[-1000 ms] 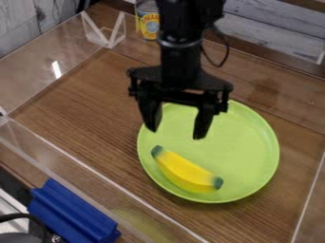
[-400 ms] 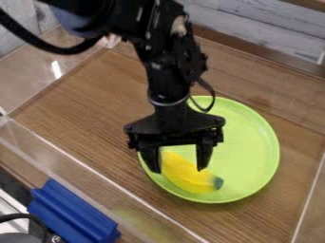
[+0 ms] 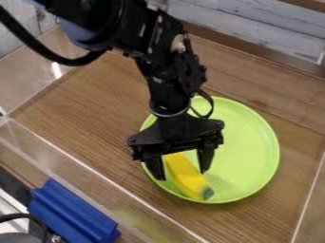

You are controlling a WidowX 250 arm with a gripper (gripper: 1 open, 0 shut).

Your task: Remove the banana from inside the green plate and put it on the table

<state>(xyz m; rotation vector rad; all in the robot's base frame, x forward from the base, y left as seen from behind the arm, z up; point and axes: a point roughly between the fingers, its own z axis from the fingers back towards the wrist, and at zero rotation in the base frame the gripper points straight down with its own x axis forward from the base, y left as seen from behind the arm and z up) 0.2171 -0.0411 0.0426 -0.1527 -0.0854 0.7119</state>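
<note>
The banana needs to come out of the green plate, so my gripper will next pick it up by its middle (image 3: 187,174), beside its dark green tip.
The lime-green plate (image 3: 248,142) lies on the brown wood-grain table (image 3: 89,104), toward the right front. Inside it, near the front rim, rests the small yellow banana (image 3: 187,177) with a dark green tip. My black gripper (image 3: 178,161) hangs straight down over the plate, open, one finger on each side of the banana's upper end. The fingertips are low, close to the plate's surface. Nothing is held. The arm hides the plate's left middle part.
A blue block (image 3: 70,216) lies at the front left corner. Clear acrylic walls (image 3: 38,57) run along the table's edges. A can with a yellow label (image 3: 148,21) stands at the back behind the arm.
The arm has leaned forward and come down, bringing the open gripper from above the plate's middle to straddle the banana. The plate has stayed put, but the banana has turned, its green tip swinging toward the front left.
</note>
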